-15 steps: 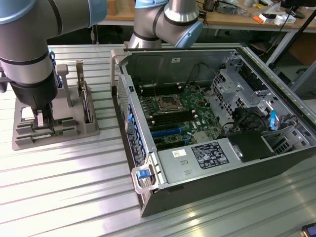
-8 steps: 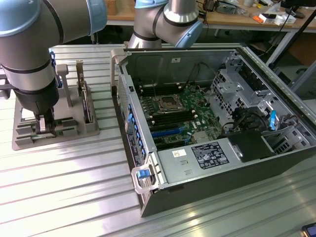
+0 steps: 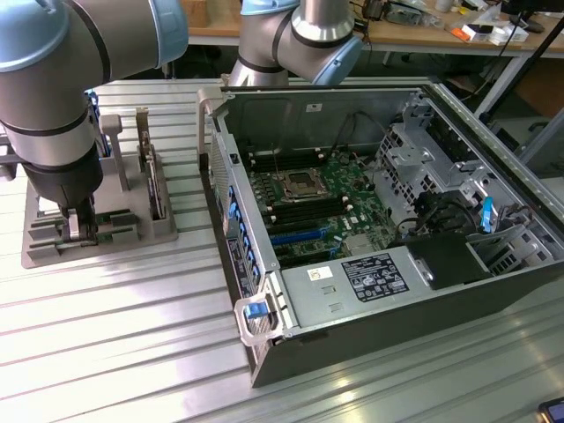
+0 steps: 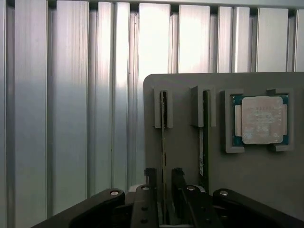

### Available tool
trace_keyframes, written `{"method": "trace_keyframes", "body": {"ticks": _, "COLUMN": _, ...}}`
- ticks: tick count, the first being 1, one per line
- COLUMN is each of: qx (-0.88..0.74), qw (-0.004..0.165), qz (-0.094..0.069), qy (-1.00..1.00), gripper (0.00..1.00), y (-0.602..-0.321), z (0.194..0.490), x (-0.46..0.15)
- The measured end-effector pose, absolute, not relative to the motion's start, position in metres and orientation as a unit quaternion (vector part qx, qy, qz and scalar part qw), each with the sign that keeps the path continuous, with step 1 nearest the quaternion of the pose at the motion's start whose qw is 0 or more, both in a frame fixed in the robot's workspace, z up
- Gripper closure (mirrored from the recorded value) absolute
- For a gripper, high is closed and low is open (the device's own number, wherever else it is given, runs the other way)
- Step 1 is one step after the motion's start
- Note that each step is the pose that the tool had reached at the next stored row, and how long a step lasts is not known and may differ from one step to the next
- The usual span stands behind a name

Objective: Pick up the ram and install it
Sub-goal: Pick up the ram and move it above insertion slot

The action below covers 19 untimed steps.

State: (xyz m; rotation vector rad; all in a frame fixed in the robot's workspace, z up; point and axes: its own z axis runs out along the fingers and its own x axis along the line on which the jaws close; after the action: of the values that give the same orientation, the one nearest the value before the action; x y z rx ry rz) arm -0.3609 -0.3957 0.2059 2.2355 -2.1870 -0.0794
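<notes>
I will next grab the ram stick with my gripper by the bare middle of its upper edge; the holder's slotted posts cover the stick's ends.
Two green ram sticks stand on edge in slots of a grey holder. My gripper is down over the nearer ram, one finger on each side of it with a narrow gap showing, so it is open around the stick. The second ram stands parallel beside it. In the exterior view the gripper is low at the holder on that view's left, apart from the opened computer case. The motherboard's memory slots lie beside the processor socket.
A square silver processor lies in a pocket of the holder. An expansion card stands upright in the holder. The ribbed metal table runs around both. Drive cages and cables fill the case's far side.
</notes>
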Motion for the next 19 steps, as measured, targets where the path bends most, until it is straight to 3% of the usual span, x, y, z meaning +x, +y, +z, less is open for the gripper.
{"method": "trace_keyframes", "body": {"ticks": 1, "qx": 0.715, "qw": 0.007, "qz": -0.025, "qy": -0.699, "gripper": 0.78, "y": -0.396, "z": 0.206, "x": -0.361}}
{"method": "trace_keyframes", "body": {"ticks": 2, "qx": 0.715, "qw": 0.007, "qz": -0.025, "qy": -0.699, "gripper": 0.78, "y": -0.396, "z": 0.206, "x": -0.361}}
{"method": "trace_keyframes", "body": {"ticks": 3, "qx": 0.715, "qw": 0.007, "qz": -0.025, "qy": -0.699, "gripper": 0.87, "y": -0.396, "z": 0.206, "x": -0.361}}
{"method": "trace_keyframes", "body": {"ticks": 19, "qx": 0.715, "qw": 0.007, "qz": -0.025, "qy": -0.699, "gripper": 0.87, "y": -0.396, "z": 0.220, "x": -0.361}}
